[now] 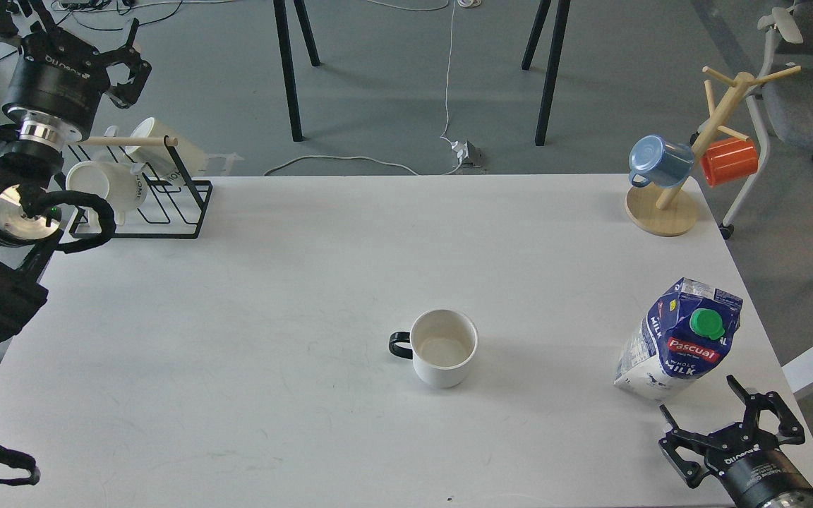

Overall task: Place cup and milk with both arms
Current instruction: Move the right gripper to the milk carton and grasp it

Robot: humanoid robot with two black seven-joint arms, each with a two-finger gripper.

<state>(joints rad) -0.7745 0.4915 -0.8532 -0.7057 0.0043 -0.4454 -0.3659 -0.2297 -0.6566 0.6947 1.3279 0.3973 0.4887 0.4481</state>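
My right gripper is to grab the Pascual carton by its lower body (651, 372) next, and then it should place the carton beside the cup (443, 347).
The white cup (443, 347) with a thin black loop handle stands upright at the middle front of the white table (308, 282), handle pointing left. The dark blue and white Pascual milk carton (676, 339) with a green cap stands at the right, taller than the cup. My right gripper (720, 413) is open and empty at the front right corner, just in front of the carton and apart from it. My left gripper (126, 63) is open and empty, raised at the far left above the black rack, far from the cup.
A black wire rack (166, 201) with a wooden rod holds cream mugs (106, 185) at the back left. A wooden mug tree (689, 176) with a blue mug (657, 161) and an orange mug (730, 161) stands at the back right. Chair and table legs stand behind.
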